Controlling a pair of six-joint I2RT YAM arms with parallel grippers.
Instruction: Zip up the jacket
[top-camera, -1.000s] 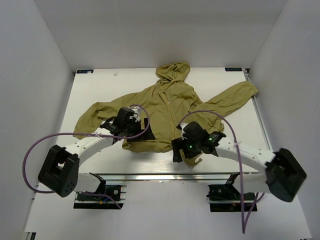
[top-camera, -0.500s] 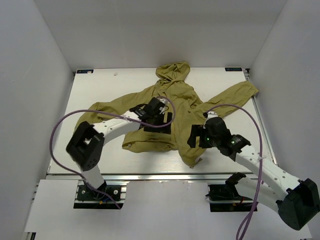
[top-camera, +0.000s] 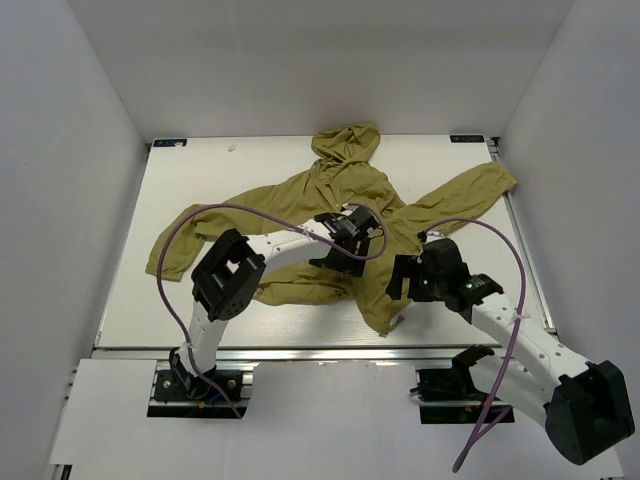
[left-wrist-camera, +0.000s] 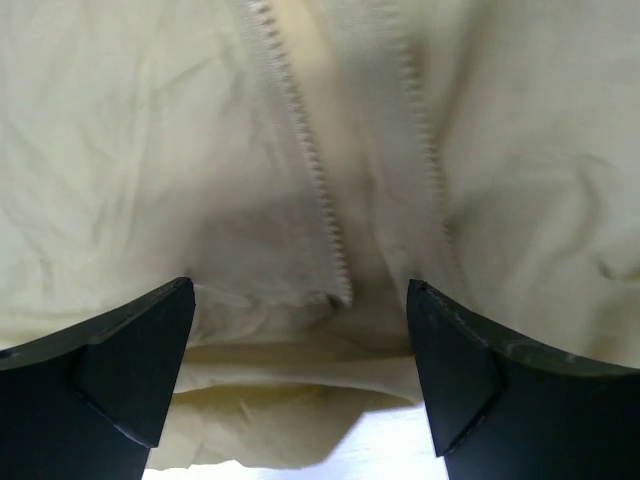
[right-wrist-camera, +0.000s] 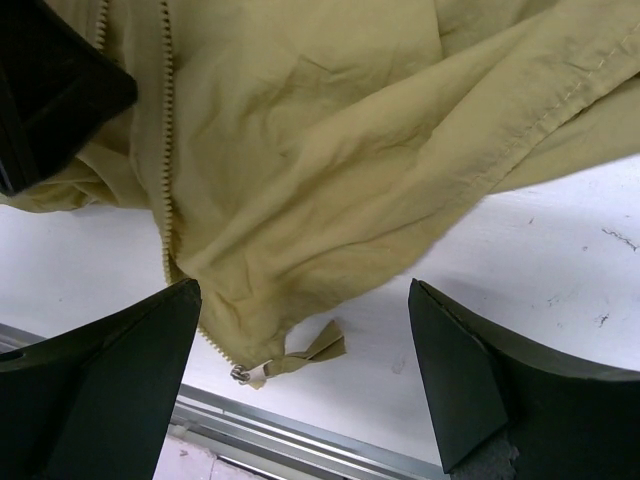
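Note:
The jacket's zipper tape should be grabbed next by my left gripper where its row of teeth ends. This will straighten that edge of the jacket for zipping.
The olive jacket (top-camera: 330, 195) lies spread on the white table, hood at the far side, front open. My left gripper (top-camera: 347, 252) is open low over the jacket's lower middle. In the left wrist view its jaws (left-wrist-camera: 300, 290) straddle the two light zipper tapes, and one row of teeth (left-wrist-camera: 318, 190) ends between them. My right gripper (top-camera: 400, 283) is open beside the jacket's lower right flap. The right wrist view (right-wrist-camera: 305, 290) shows the flap's corner with the metal zipper slider (right-wrist-camera: 242, 373) and a row of teeth (right-wrist-camera: 166, 150) near the table edge.
The table's metal front rail (right-wrist-camera: 300, 435) runs just below the hem corner. The right sleeve (top-camera: 470, 190) stretches to the far right and the left sleeve (top-camera: 190, 225) to the left. White walls enclose the table. Purple cables loop above both arms.
My left arm swung right across the jacket from its left side to the zipper at the middle. My right gripper moved right and toward the far side, to the edge of the lower flap.

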